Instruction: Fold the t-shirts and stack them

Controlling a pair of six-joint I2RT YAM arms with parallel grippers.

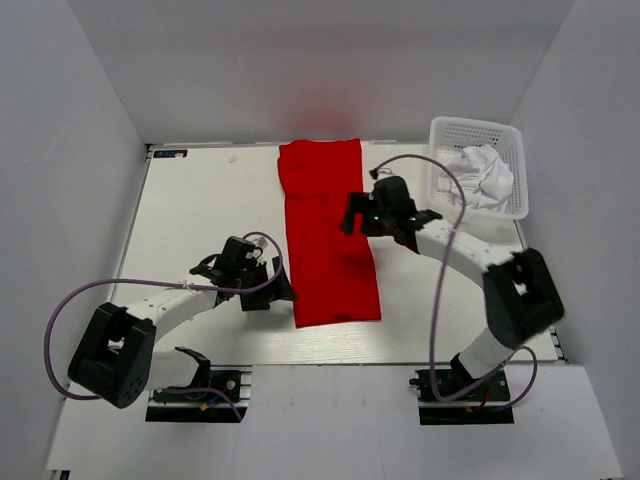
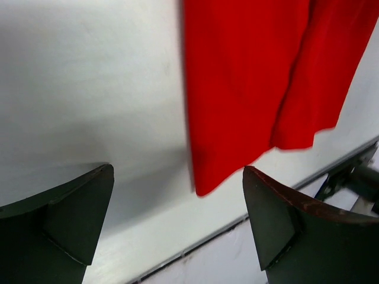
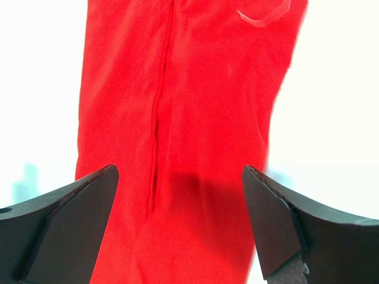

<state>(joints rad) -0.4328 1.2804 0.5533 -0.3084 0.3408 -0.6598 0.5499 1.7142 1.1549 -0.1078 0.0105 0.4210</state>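
Note:
The left gripper grabs the red t-shirt (image 1: 325,235) by its near corner (image 1: 300,321) next, to fold the t-shirt's near end over, while the right gripper goes to the other near corner.
A red t-shirt (image 1: 325,235) lies on the white table as a long narrow strip, folded lengthwise, running from the far edge toward the near edge. My left gripper (image 1: 278,285) is open and empty, just left of the shirt's near left corner (image 2: 204,183). My right gripper (image 1: 352,215) is open and empty, hovering over the shirt's right edge about midway; the red cloth (image 3: 177,136) fills the gap between its fingers. A crumpled white t-shirt (image 1: 484,175) sits in the basket.
A white mesh basket (image 1: 478,130) stands at the far right corner of the table. The table's near edge rail (image 2: 237,222) runs close below the left gripper. White walls enclose the table on three sides.

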